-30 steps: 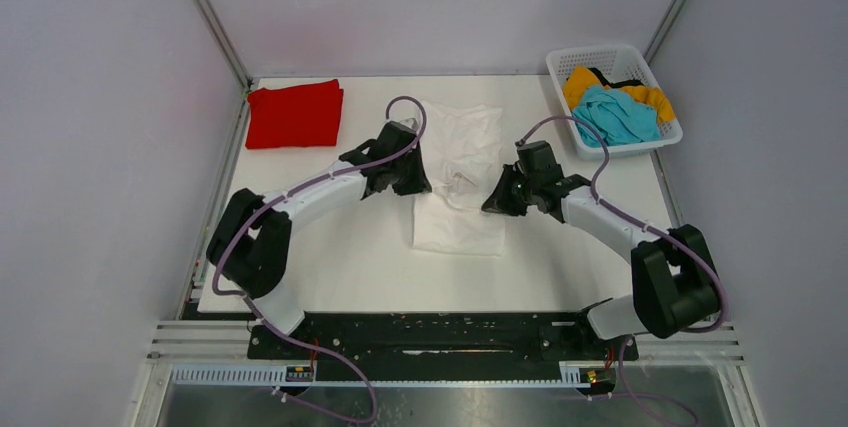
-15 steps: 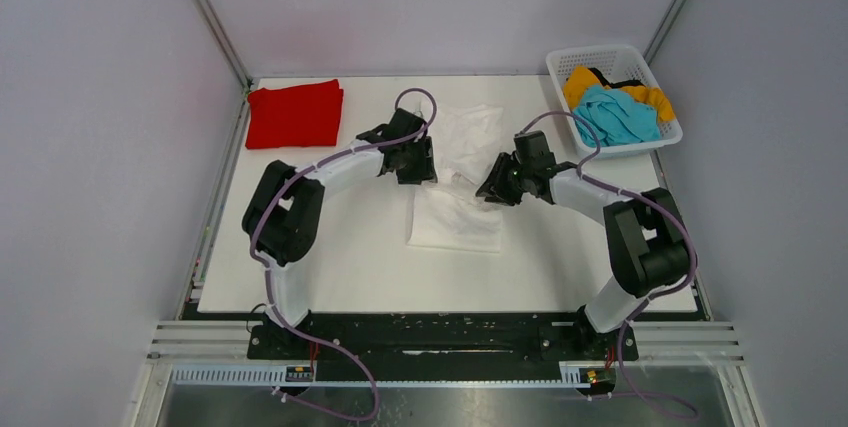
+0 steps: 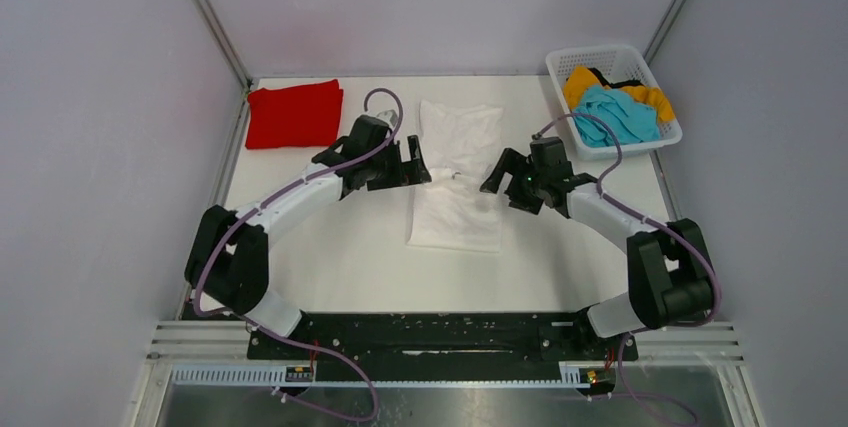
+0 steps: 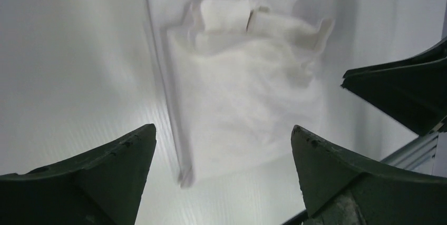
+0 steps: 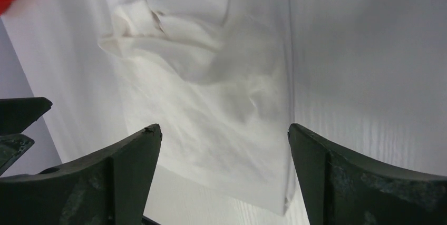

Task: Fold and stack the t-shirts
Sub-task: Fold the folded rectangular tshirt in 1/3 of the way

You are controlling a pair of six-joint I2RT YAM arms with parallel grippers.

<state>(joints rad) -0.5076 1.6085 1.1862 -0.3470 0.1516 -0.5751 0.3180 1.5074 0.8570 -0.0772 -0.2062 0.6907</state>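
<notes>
I should next grab the white t-shirt by the near-edge corner on my left gripper's side, to fold its near half over its far half.
A white t-shirt lies lengthwise in the middle of the table, its near half flat and its far half rumpled, with a bunched ridge across the middle. My left gripper is open just off the shirt's left edge. My right gripper is open at its right edge. Neither holds any cloth. From the left wrist, the white t-shirt lies beyond the open left gripper. From the right wrist, the white t-shirt shows between the spread fingers of the right gripper. A folded red t-shirt lies at the far left.
A white lattice basket at the far right corner holds a teal shirt and an orange-yellow shirt. Grey walls close in the table on three sides. The arms' bases and a black rail run along the near edge.
Both grippers went from shut to open and let go of the white t-shirt. The left one drew back leftward and the right one rightward, leaving the cloth on the table.
</notes>
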